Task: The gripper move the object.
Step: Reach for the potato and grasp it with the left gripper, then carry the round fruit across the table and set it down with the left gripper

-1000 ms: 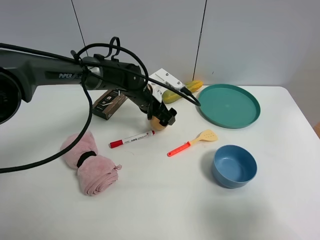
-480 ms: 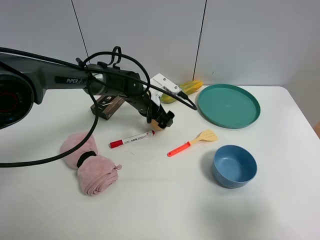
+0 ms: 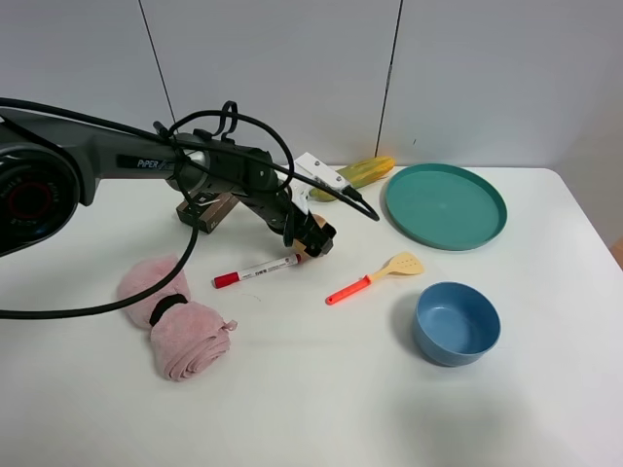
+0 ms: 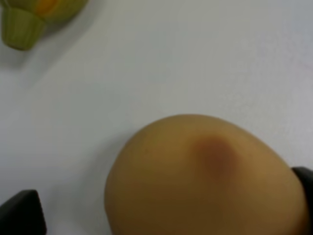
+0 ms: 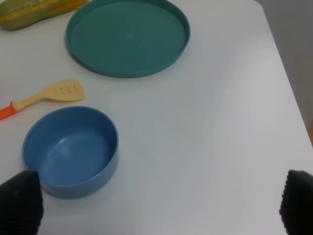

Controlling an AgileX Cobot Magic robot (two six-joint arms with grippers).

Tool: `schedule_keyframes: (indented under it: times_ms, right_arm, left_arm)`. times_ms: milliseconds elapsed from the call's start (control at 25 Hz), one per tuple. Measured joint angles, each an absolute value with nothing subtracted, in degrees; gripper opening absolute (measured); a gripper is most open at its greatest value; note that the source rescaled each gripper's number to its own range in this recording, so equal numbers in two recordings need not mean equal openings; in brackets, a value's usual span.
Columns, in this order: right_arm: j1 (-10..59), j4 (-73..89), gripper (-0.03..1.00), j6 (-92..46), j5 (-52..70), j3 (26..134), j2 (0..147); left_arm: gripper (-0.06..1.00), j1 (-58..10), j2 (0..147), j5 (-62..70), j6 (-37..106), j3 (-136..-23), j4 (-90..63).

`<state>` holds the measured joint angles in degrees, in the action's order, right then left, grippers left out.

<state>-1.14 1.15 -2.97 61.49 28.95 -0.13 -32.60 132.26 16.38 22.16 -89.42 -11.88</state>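
My left gripper will next take hold of the potato-like ball [image 4: 205,181] by its rounded sides. Then it can move the ball across the tabletop.
The tan-brown potato-like ball [image 4: 205,181] with a reddish spot fills the left wrist view, resting on the white table. In the high view only a sliver of it [image 3: 305,247] shows under the claw. My left gripper [image 3: 312,239] is lowered over the ball, open, one finger on each side. One fingertip [image 4: 22,211] stands clear of the ball and the other [image 4: 306,182] is right at its edge. My right gripper [image 5: 159,205] is open and empty above the table near the blue bowl [image 5: 71,152]; the high view does not show it.
A red-capped marker [image 3: 255,271] lies just left of the ball, and an orange-handled spatula [image 3: 375,277] to its right. A green-and-yellow squash [image 3: 355,175] and teal plate [image 3: 492,222] sit behind. A blue bowl [image 3: 456,323], pink towel [image 3: 170,316] and brown box [image 3: 200,209] are around.
My left arm has come down and a little forward, bringing the open claw lower around the ball. The ball and everything else have stayed in place.
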Motion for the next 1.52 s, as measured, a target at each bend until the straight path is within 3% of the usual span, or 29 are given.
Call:
schedule_keyframes:
  times_ms: [240,320,440,560,640,720,1080,1280,1520]
  right_arm:
    - [-1.1,1.1,1.0,-3.0,61.5,29.0,-0.1]
    - [-1.1,1.1,1.0,-3.0,61.5,29.0,-0.1]
    - [-1.1,1.1,1.0,-3.0,61.5,29.0,-0.1]
    - [-1.1,1.1,1.0,-3.0,61.5,29.0,-0.1]
    - [-1.1,1.1,1.0,-3.0,61.5,29.0,-0.1]
    - [-1.1,1.1,1.0,-3.0,61.5,29.0,-0.1]
    - [-1.1,1.1,1.0,-3.0,61.5,29.0,-0.1]
    - [-1.1,1.1,1.0,-3.0,61.5,29.0,-0.1]
    - [-1.1,1.1,1.0,-3.0,61.5,29.0,-0.1]
  left_arm:
    - [0.99,-32.6,132.5,16.4,22.2,-89.4,-11.9]
    - [0.92,-32.7,132.5,16.6,22.2,-89.4,-11.9]
    - [0.65,-32.9,132.5,17.0,22.2,-89.4,-12.2]
    - [0.3,-33.0,132.1,18.1,22.2,-89.5,-12.2]
    - [0.15,-33.0,131.4,18.9,22.2,-89.5,-12.2]
    - [0.06,-33.0,130.3,20.4,22.2,-89.5,-12.1]
    - [0.01,-31.1,114.9,26.7,21.4,-89.5,-7.7]
    - [0.0,-25.0,108.3,32.0,16.4,-86.9,-5.7]
    - [0.0,-15.0,101.6,31.1,13.1,-74.6,-4.8]
